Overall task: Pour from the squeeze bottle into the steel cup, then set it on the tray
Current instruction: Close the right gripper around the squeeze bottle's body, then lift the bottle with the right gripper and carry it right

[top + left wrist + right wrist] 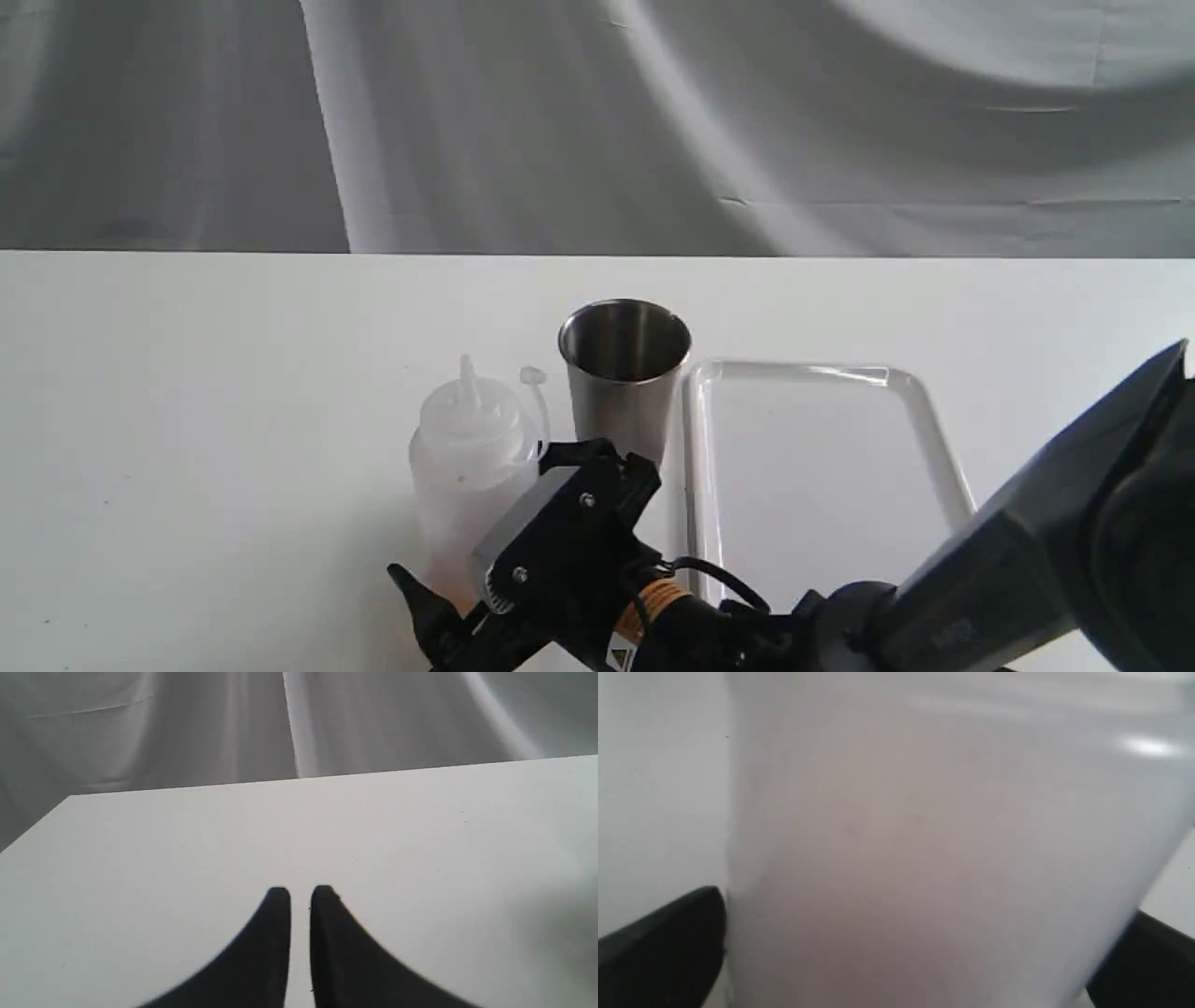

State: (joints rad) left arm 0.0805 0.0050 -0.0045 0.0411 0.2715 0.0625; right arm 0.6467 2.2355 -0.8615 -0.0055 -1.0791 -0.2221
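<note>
I will grab the squeeze bottle by its body (456,513) with my right gripper. The squeeze bottle's nozzle (468,386) then stays free to pour into the steel cup.
The squeeze bottle (471,457), translucent white with a cone nozzle and tethered cap, stands upright on the table just left of the steel cup (624,378). The white tray (920,411) lies flat to the cup's right. My right gripper (495,513) reaches across from the lower right and its two fingers stand open around the bottle's lower body. In the right wrist view the bottle (924,835) fills the space between the black fingers (668,938) of the right gripper (929,905). My left gripper (300,891) is shut over bare table and holds nothing.
The white table (187,420) ends at a grey cloth backdrop (597,121). The right arm's dark body (1046,541) crosses the near right corner in front of the tray. The cup stands close to the tray's left rim.
</note>
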